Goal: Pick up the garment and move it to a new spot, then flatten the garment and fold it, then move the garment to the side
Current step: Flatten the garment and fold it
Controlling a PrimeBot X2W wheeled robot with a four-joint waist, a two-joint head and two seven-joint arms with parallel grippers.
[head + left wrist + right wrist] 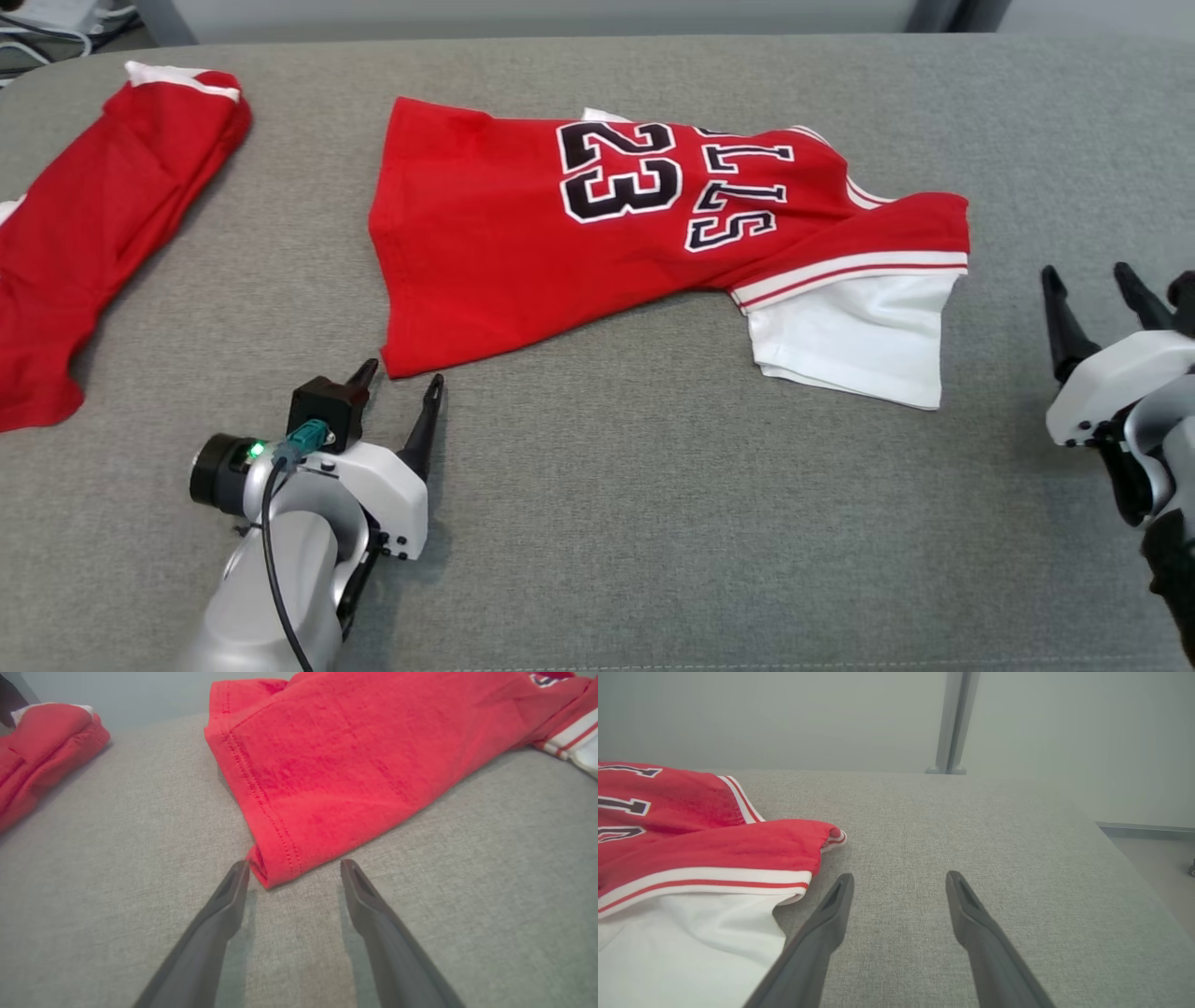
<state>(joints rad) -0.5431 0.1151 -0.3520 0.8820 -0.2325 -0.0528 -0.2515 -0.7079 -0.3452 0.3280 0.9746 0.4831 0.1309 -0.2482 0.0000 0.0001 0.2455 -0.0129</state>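
Next, my left gripper pinches the jersey by its red hem corner (399,363) (274,872), where a small fold curls up while the rest lies creased and partly folded over.
The garment (523,233) is a red jersey with "23" in black and white and a white sleeve. It lies folded in half on the grey surface, its hem corner (271,872) toward me. My left gripper (400,385) stands open just short of that corner, its fingertips either side of it in the left wrist view (294,870), with nothing held. My right gripper (1088,280) is open at the far right, clear of the white sleeve (859,341). In the right wrist view (899,882) the sleeve (691,947) lies to the left of the empty fingers.
A second red garment (93,233) lies bunched at the far left of the grey cushioned surface (653,523), also in the left wrist view (42,751). A metal post (955,723) stands beyond the surface's far edge.
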